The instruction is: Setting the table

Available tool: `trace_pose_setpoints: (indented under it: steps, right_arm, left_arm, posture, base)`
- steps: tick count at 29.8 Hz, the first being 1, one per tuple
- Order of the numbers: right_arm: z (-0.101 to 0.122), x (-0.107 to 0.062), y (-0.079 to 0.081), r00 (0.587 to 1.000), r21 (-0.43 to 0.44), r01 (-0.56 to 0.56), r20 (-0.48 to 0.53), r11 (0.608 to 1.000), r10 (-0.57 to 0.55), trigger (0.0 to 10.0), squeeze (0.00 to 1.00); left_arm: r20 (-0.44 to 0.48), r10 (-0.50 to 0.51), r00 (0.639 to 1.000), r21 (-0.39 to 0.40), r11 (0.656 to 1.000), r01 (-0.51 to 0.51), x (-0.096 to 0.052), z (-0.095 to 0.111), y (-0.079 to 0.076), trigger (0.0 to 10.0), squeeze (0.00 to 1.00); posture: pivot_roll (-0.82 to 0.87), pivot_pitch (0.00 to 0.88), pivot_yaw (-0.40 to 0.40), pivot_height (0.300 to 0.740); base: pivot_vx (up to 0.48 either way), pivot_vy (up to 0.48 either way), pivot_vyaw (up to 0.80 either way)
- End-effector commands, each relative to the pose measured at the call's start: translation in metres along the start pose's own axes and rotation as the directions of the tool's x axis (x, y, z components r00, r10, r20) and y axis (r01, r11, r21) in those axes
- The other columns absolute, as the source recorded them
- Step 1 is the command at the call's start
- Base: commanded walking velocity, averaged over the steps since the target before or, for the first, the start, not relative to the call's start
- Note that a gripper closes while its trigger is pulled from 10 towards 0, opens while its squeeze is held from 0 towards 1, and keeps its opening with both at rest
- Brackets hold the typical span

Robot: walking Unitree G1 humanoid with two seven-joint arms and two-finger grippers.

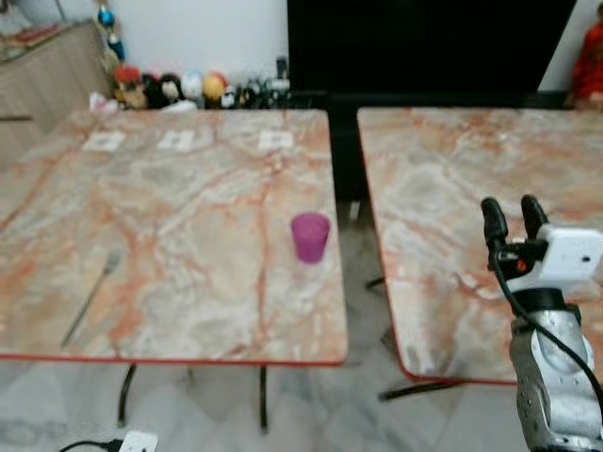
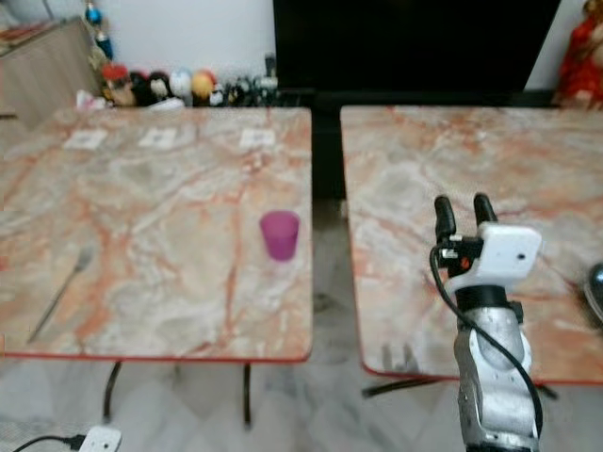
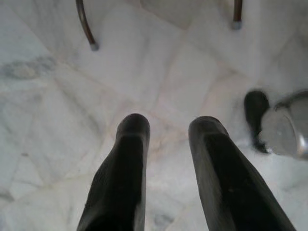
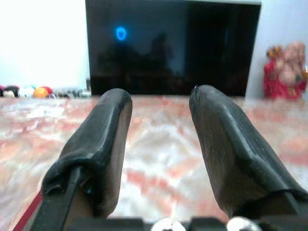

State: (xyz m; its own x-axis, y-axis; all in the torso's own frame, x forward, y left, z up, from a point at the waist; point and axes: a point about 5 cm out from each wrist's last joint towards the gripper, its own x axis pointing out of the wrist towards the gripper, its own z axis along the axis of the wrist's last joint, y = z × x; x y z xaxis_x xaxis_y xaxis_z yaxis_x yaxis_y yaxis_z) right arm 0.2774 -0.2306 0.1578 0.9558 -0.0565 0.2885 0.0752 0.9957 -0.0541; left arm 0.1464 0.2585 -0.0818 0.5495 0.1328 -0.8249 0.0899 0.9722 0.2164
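Note:
My right gripper grabs the silver fork by the neck beneath the tines next, since the fork has a long thin handle and a broader tined head.
A purple cup stands upright near the right edge of the left marble table. A fork lies on that table's left side, toward the front. My right gripper is raised over the front left part of the right marble table, fingers open and empty, pointing forward. In the right wrist view its fingers frame the tabletop and a dark screen. My left gripper hangs open over the white floor, holding nothing.
Three white cards lie along the far side of the left table. Small figurines line the wall behind. A gap separates the two tables. A dark object sits at the right table's right edge. The white camera housing on my left arm shows above the floor.

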Motion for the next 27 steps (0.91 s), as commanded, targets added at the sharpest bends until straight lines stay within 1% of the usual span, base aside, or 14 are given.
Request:
trace_pose_setpoints:
  steps: [1, 4, 7, 9, 10, 16, 27]
  right_arm:
    - [0.0047, 0.0033, 0.0069, 0.999, 0.004, -0.025, 0.021, 1.0, 0.025, 10.0, 0.0]
    - [0.0043, 0.0039, 0.0097, 0.999, 0.008, -0.033, 0.019, 0.999, 0.033, 10.0, 0.0]
    - [0.0037, 0.0038, 0.013, 0.998, -0.019, -0.06, 0.019, 0.998, 0.06, 10.0, 0.0]
    - [0.0037, 0.0034, 0.0134, 0.997, -0.026, -0.069, 0.019, 0.997, 0.07, 10.0, 0.0]
    - [0.0036, 0.0033, 0.0131, 0.997, -0.026, -0.068, 0.018, 0.997, 0.069, 10.0, 0.0]
    - [0.0025, 0.0038, 0.0135, 0.998, -0.003, -0.058, 0.014, 0.998, 0.058, 10.0, 0.0]
    - [0.0, 0.0037, 0.0154, 0.999, 0.005, -0.054, 0.004, 0.999, 0.054, 10.0, 0.0]
  left_arm:
    - [-0.011, 0.019, 1.0, 0.007, 1.0, -0.019, -0.0012, -0.0023, 0.0065, 10.0, 0.0]
    - [-0.01, 0.017, 1.0, 0.007, 1.0, -0.017, -0.0007, -0.0018, 0.0038, 10.0, 0.0]
    - [-0.009, 0.016, 1.0, 0.008, 1.0, -0.015, -0.0004, -0.0014, 0.0024, 10.0, 0.0]
    - [-0.008, 0.016, 1.0, 0.007, 1.0, -0.016, -0.0004, -0.0011, 0.0025, 10.0, 0.0]
    - [-0.008, 0.016, 1.0, 0.007, 1.0, -0.016, -0.0004, -0.0011, 0.0028, 10.0, 0.0]
    - [-0.01, 0.017, 1.0, 0.009, 1.0, -0.017, -0.0012, -0.0022, 0.0065, 10.0, 0.0]
    - [-0.009, 0.021, 1.0, 0.008, 1.0, -0.021, -0.0012, -0.0018, 0.007, 10.0, 0.0]
  posture:
    - [-0.03, 0.0, 0.025, 0.74]
    - [-0.03, 0.0, 0.026, 0.74]
    - [-0.03, 0.0, 0.026, 0.74]
    - [-0.03, 0.0, 0.026, 0.74]
    - [-0.03, 0.0, 0.026, 0.74]
    - [-0.03, 0.0, 0.026, 0.74]
    - [-0.02, 0.0, 0.028, 0.74]
  base:
    - [0.0, 0.48, 0.0]
    - [0.0, 0.48, 0.0]
    - [0.0, 0.48, 0.0]
    - [0.0, 0.48, 0.53]
    - [0.0, 0.48, 0.57]
    - [0.0, 0.48, 0.0]
    - [0.0, 0.48, 0.0]
